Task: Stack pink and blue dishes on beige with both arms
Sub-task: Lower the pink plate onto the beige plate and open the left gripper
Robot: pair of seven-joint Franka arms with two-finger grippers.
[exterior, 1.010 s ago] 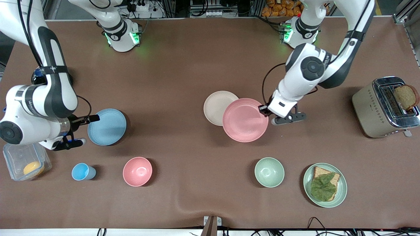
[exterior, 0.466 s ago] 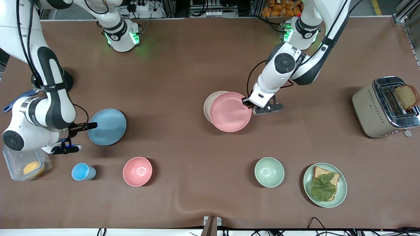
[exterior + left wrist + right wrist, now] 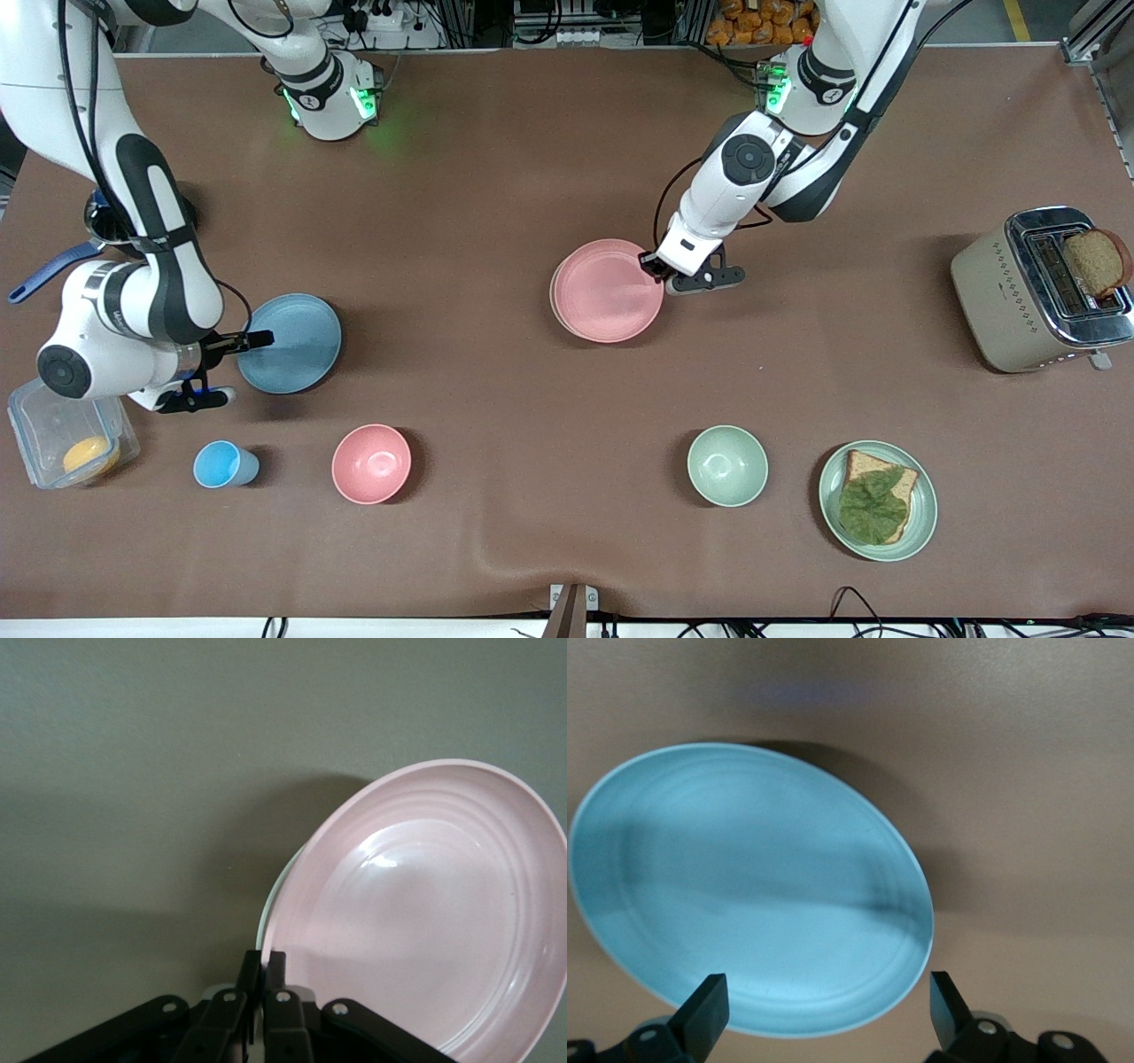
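Note:
I need to stack the light blue plate onto the pink plate [image 3: 608, 290] next, so I should grab it with my right gripper by its rim.
The pale pink plate [image 3: 608, 290] lies almost squarely over the beige plate [image 3: 553, 294], of which only a thin sliver of rim shows. My left gripper [image 3: 656, 266] is shut on the pink plate's rim at the side toward the left arm's end. In the left wrist view the gripper [image 3: 264, 961] pinches the pink plate [image 3: 425, 912], which is still tilted, and a pale edge of the beige plate [image 3: 269, 914] peeks out below it. The light blue plate [image 3: 292, 344] lies flat toward the right arm's end. My right gripper [image 3: 236, 365] is open at its rim. The right wrist view shows that gripper [image 3: 826, 1005] straddling the edge of the blue plate [image 3: 744, 895].
A small blue cup [image 3: 226, 464], a pink bowl [image 3: 371, 463], a green bowl [image 3: 727, 465] and a green plate [image 3: 921, 523] with bread and a leaf line the side nearer the front camera. A toaster [image 3: 992, 301] stands at the left arm's end, a clear container [image 3: 35, 425] at the right arm's end.
The left arm has carried the pink plate across until it nearly covers the beige plate. The right gripper has shifted slightly toward the blue plate, still open.

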